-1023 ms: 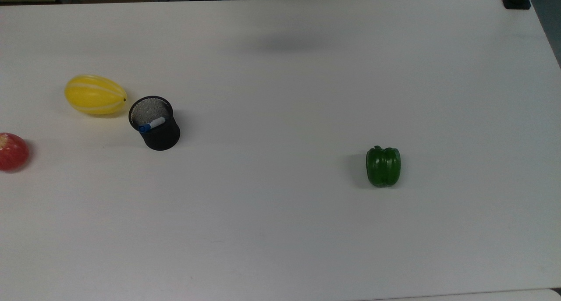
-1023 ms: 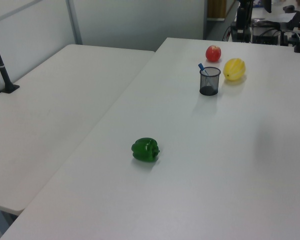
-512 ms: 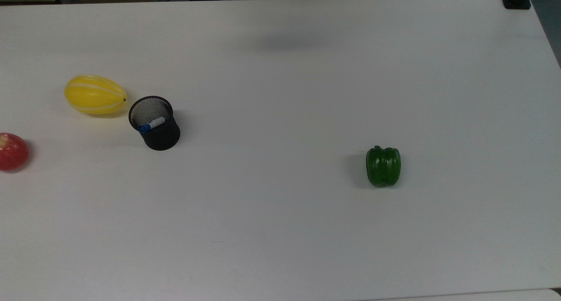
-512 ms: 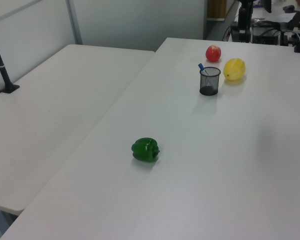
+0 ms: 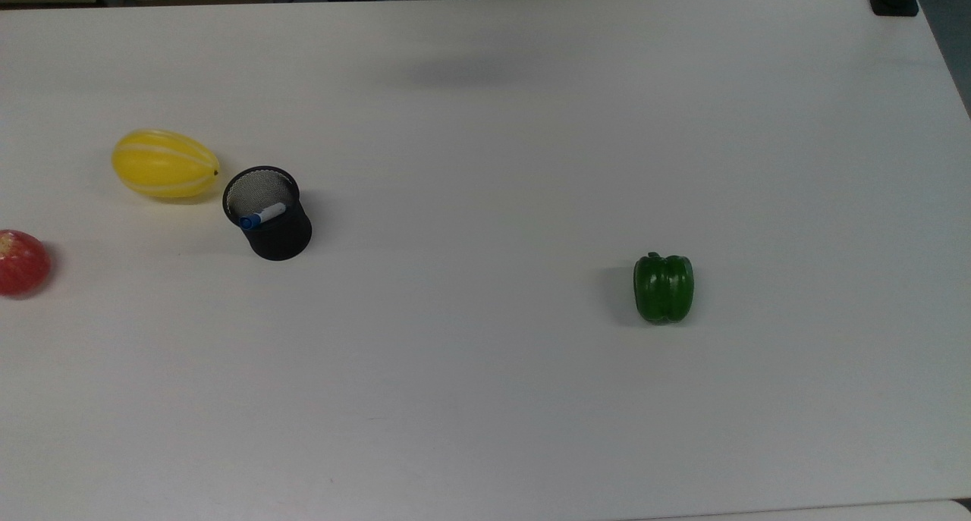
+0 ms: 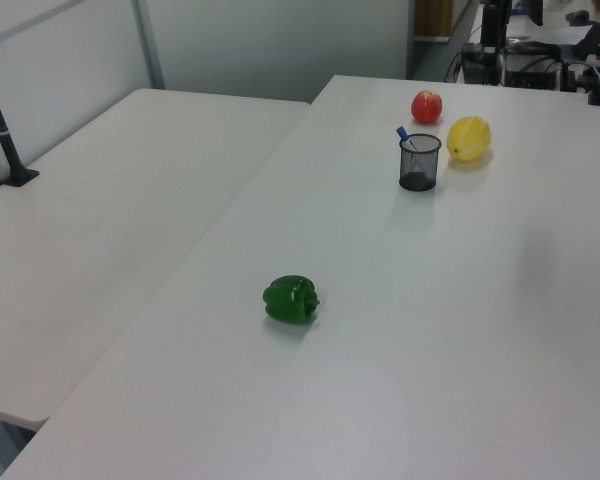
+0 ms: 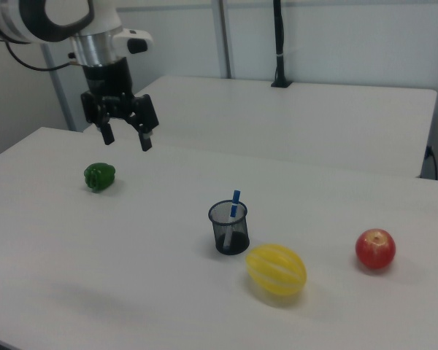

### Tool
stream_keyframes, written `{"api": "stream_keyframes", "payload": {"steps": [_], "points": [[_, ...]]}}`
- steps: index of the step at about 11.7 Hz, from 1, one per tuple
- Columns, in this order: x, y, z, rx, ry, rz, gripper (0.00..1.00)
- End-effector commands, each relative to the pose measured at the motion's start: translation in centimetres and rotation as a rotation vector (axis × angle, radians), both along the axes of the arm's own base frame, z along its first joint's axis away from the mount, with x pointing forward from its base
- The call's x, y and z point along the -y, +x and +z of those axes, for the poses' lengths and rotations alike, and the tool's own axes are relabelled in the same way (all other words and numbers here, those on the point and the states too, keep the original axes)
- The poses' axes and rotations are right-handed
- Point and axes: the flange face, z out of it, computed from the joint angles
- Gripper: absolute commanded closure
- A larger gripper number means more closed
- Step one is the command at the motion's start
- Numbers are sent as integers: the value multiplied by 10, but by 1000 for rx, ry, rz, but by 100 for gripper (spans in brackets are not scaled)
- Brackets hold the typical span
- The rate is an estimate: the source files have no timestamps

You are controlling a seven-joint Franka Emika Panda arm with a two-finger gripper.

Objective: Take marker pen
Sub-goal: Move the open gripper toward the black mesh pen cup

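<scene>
Next, my gripper grabs the marker pen by its blue upper end (image 6: 402, 132) to take it out of the mesh cup (image 6: 419, 163).
The marker pen (image 5: 262, 216) (image 6: 406, 139) (image 7: 234, 203) is white with a blue cap and stands tilted in a black mesh cup (image 5: 270, 219) (image 6: 419, 163) (image 7: 229, 227), its blue end sticking up over the rim. In the right view my gripper (image 7: 125, 135) hangs open in the air, well above the table and far to the upper left of the cup, nothing between its fingers.
A yellow melon (image 5: 165, 164) (image 7: 277, 269) lies beside the cup and a red apple (image 5: 23, 262) (image 7: 375, 249) lies beyond it. A green pepper (image 5: 664, 287) (image 6: 291, 299) (image 7: 99, 176) sits alone, below the gripper in the right view. A second white table (image 6: 90, 230) adjoins.
The soft shadow near the top view's upper middle has shifted left. The pen, cup and fruit have not moved.
</scene>
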Motion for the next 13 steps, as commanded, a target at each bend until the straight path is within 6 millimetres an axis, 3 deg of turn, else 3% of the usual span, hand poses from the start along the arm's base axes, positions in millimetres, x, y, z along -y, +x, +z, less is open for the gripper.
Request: {"api": "stream_keyframes", "payload": {"steps": [1,6,9,13], "points": [[27,35,-6,57,2,-21,0],[48,71,-27,190,-14,-50,0],[53,103,-69,232,-30,-75,0],[67,129,-119,249,-43,-102,0]]}}
